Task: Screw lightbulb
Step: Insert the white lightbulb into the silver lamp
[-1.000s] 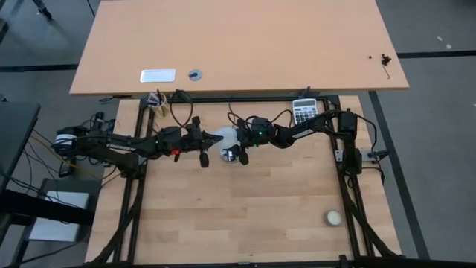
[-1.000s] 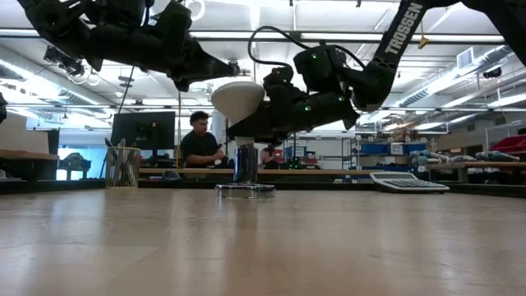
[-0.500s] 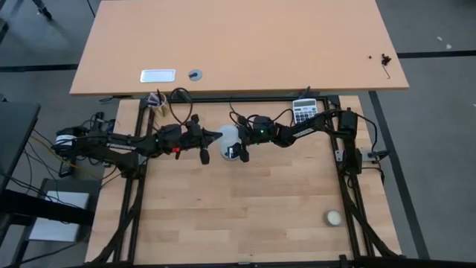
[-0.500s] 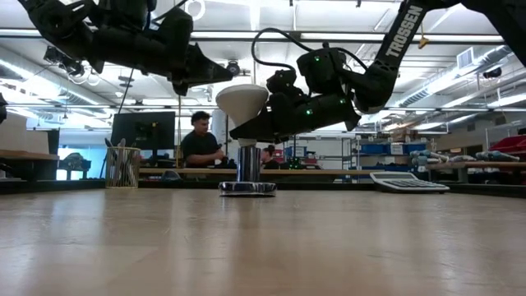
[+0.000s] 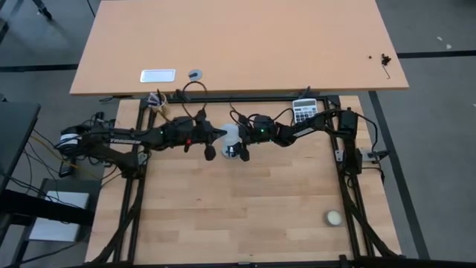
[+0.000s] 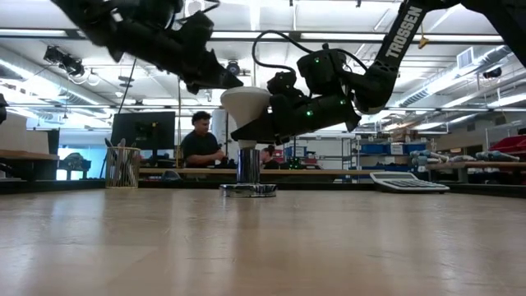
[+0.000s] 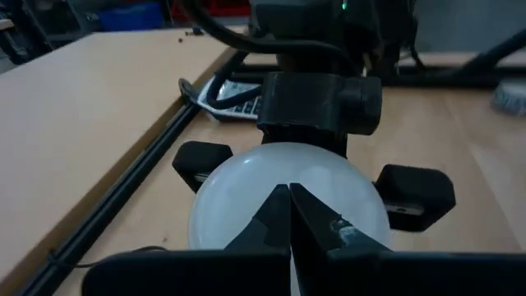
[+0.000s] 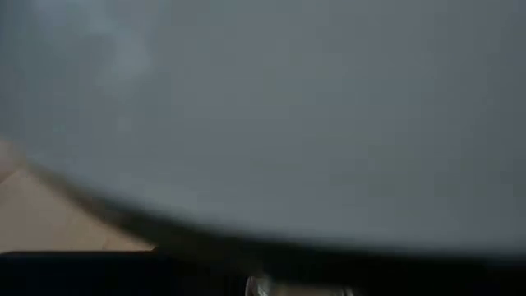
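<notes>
In the high view the lightbulb point(image 5: 230, 134) stands upright over the socket disc point(image 5: 229, 151) with its base in it, so it is time for my right gripper to open now.
The white lightbulb point(image 6: 245, 103) stands upright, dome up, its grey screw base point(image 6: 248, 164) in the round socket disc point(image 6: 246, 190) on the table's far middle. My right gripper point(image 6: 259, 127) reaches in from the right and is shut on the bulb point(image 5: 229, 134). My left gripper point(image 6: 237, 82) comes from the left, shut, with its tips at the dome's top. In the left wrist view the shut left gripper point(image 7: 289, 205) lies over the dome point(image 7: 246, 189). The right wrist view is filled by the bulb point(image 8: 271, 107). My left gripper's shut fingertips point(image 7: 289, 201) lie on the top of the dome point(image 7: 320, 177), coming from the table's left and slanting a little down. My right gripper pinches the bulb's narrow neck below the dome point(image 7: 222, 185) between its two fingers point(image 7: 201, 162), one on each side. It comes nearly level from the table's right. The bulb stands upright, its screw base in the socket.
A calculator point(image 5: 303, 112) lies at the far right, a wire pen cup point(image 6: 122, 167) at the far left. A small round thing with a cream top point(image 5: 333, 217) sits near the right front corner. A person point(image 6: 200, 144) sits in the room beyond. A second tabletop point(image 5: 238, 45) lies behind.
My left gripper has moved toward the table's right, over the bulb's dome, staying shut. The bulb, tilted with its dome leaning left a second ago, now stands upright over the socket in my right gripper's hold.
</notes>
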Controlling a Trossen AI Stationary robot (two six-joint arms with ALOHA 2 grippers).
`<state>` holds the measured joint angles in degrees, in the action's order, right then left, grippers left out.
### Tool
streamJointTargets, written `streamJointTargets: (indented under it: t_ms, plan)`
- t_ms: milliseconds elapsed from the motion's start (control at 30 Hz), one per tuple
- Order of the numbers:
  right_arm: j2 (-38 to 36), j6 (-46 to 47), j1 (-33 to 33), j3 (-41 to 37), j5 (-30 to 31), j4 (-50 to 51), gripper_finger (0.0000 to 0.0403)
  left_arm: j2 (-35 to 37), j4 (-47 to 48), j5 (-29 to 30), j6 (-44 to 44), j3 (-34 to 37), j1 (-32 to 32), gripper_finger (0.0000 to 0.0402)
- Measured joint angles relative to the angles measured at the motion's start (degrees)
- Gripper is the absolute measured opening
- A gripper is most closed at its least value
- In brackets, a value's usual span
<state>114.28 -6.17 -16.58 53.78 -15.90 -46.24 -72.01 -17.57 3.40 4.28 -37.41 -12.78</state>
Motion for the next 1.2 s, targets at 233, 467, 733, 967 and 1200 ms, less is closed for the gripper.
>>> streamJointTargets:
  t_ms: [233,467,733,967,1200]
  plan:
    - [0.0,0.07,0.04,0.0,0.02,0.09,0.0165,-0.46,10.01,0.41,2.85,-5.24,-0.1,0.0]
    - [0.0,2.56,-0.02,0.0,0.28,0.22,0.0166,-2.36,9.63,0.7,2.75,-5.45,-0.9,0.0]
    - [0.0,5.16,0.09,0.07,3.64,0.49,0.02,-2.52,9.32,1.35,2.86,-5.37,-0.94,0.0]
    - [0.0,7.49,0.08,0.11,4.35,1.45,0.0255,-2.57,9.26,1.16,2.93,-5.29,-0.94,0.0]
    - [-0.32,7.49,0.07,0.11,4.33,3.48,0.0295,-2.58,9.24,0.94,2.97,-5.23,-0.94,0.0]
